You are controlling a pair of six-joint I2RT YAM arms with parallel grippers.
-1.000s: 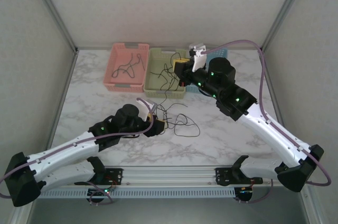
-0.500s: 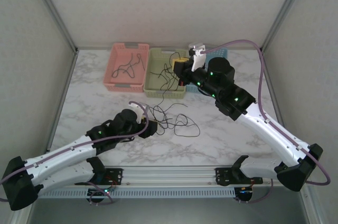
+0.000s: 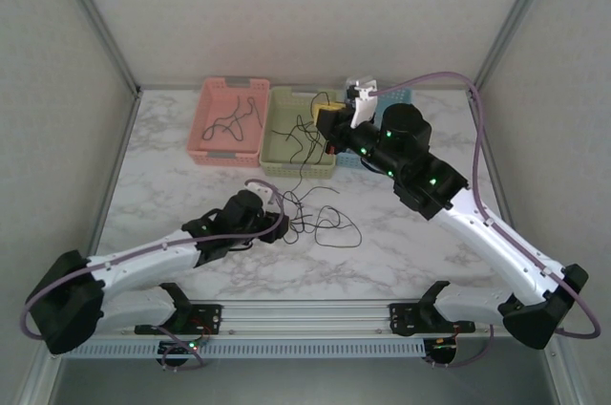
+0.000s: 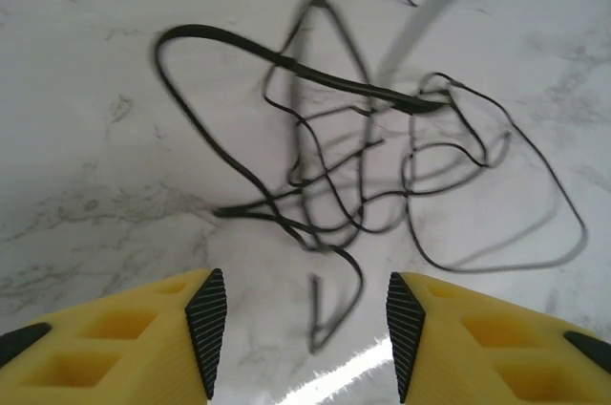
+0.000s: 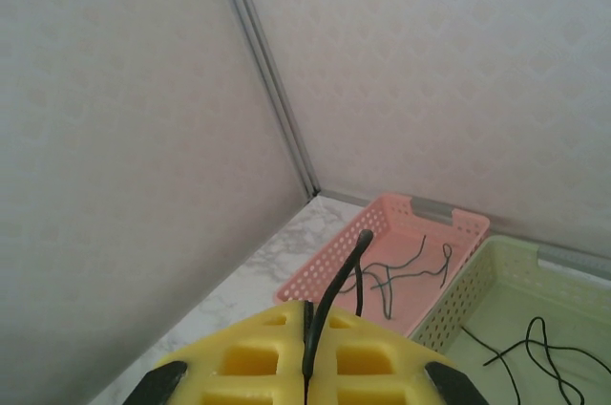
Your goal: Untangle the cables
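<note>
I need to grab the tangle by the loose cable end (image 3: 289, 240) (image 4: 317, 325) with my left gripper. Then my right gripper can pull the cable it is holding free.
A tangle of thin black cables (image 3: 318, 217) (image 4: 363, 176) lies on the marble table. My left gripper (image 3: 279, 227) (image 4: 305, 333) is low over its left edge, jaws open, and a loose cable end (image 4: 329, 309) lies between the fingers, touching neither pad. My right gripper (image 3: 329, 121) (image 5: 307, 352) is raised over the green basket (image 3: 273, 142), shut on one black cable (image 5: 332, 300). The held cable (image 3: 304, 174) hangs down to the tangle. More thin cables lie in the pink basket (image 3: 205, 128) (image 5: 329, 257) and in the green basket (image 5: 535, 276).
A blue basket (image 3: 403, 95) sits behind the right arm at the back wall. The three baskets line the far edge of the table. Metal frame posts (image 5: 267, 71) stand in the corners. Lilac hoses (image 3: 477, 128) loop off both arms.
My left arm has dropped lower towards the table beside the tangle, and its jaws have narrowed somewhat. My right gripper has stayed almost still, shut on its cable.
</note>
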